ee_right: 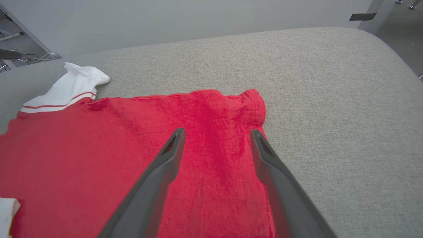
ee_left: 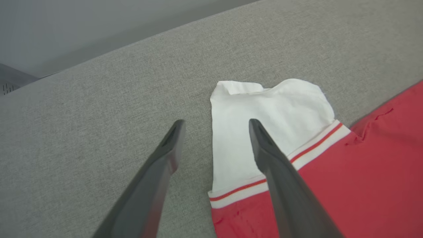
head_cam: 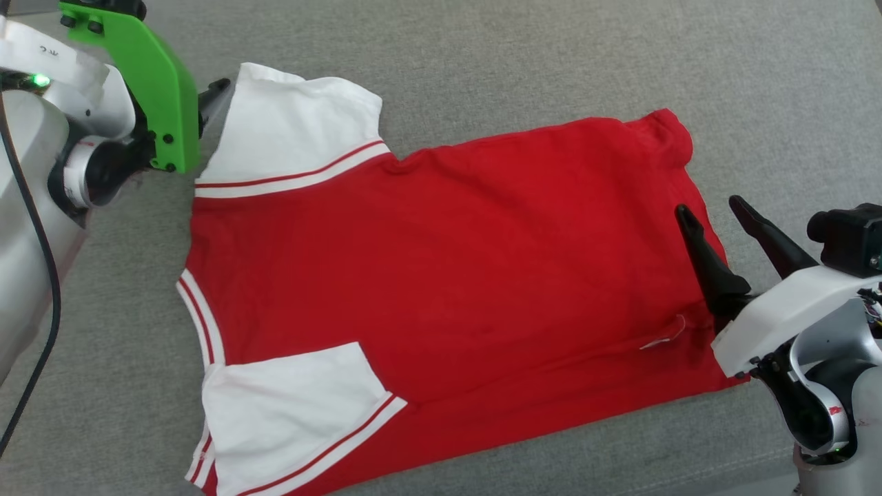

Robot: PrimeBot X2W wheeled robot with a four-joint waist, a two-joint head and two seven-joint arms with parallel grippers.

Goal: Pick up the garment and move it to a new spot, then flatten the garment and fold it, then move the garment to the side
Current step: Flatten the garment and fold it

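Observation:
I will fold the red body over toward the white sleeves, so I will grab the garment (head_cam: pixel 448 275) by its hem corner (head_cam: pixel 666 138) with my right gripper next.
The garment (head_cam: pixel 448 275) lies spread flat on the grey cushioned surface (head_cam: pixel 551 55), red side up, with a white sleeve at the top left (head_cam: pixel 289 131) and another at the bottom left (head_cam: pixel 289 406). My left gripper (ee_left: pixel 216 121) hovers open at the top sleeve's (ee_left: pixel 264 112) outer edge, one finger over the sleeve and the other over bare cushion. One dark fingertip (head_cam: pixel 219 86) of it shows past the green bracket. My right gripper (head_cam: pixel 710 207) stands open and empty over the garment's right hem edge (ee_right: pixel 254 109), fingers straddling that edge.
A green bracket (head_cam: pixel 145 76) on my left arm covers most of that gripper. A thin white thread (head_cam: pixel 663 339) lies on the garment near my right gripper. The cushion's far edge (ee_left: pixel 99 56) meets an upright pale panel, and the floor shows past its rounded corner (ee_right: pixel 380 43).

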